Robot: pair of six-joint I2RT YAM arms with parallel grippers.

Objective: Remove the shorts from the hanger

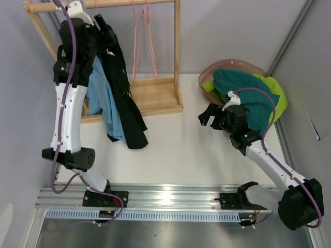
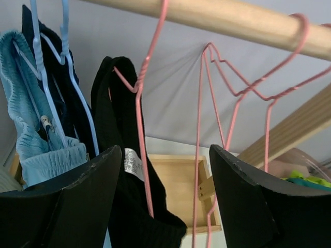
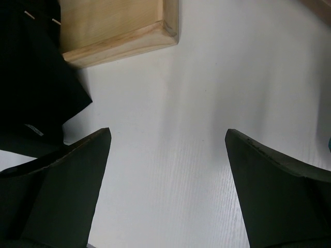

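Note:
The black shorts (image 2: 121, 155) should stay free to remove, so my left gripper needs to grab the pink hanger next by its near wire below the twisted neck (image 2: 140, 119).
Black shorts (image 2: 121, 155) hang on a pink wire hanger (image 2: 138, 119) from the wooden rail (image 2: 232, 19). My left gripper (image 2: 165, 150) is open just below the rail. The hanger wire and the shorts' edge show in the gap between its fingers, gripped by neither. Light blue shorts (image 2: 26, 124) and a darker pair (image 2: 59, 77) hang on two blue hangers to the left. From above, the black shorts (image 1: 124, 93) and light blue shorts (image 1: 103, 98) droop beside my left arm. My right gripper (image 1: 209, 116) hovers open over the table (image 3: 207, 77), empty.
Two empty pink hangers (image 1: 142, 41) hang further right on the rail. The rack's wooden base (image 1: 155, 95) lies beneath, its corner (image 3: 119, 31) near my right gripper. A basket (image 1: 232, 66) at the right holds teal shorts (image 1: 243, 95) and lime green shorts (image 1: 276, 98).

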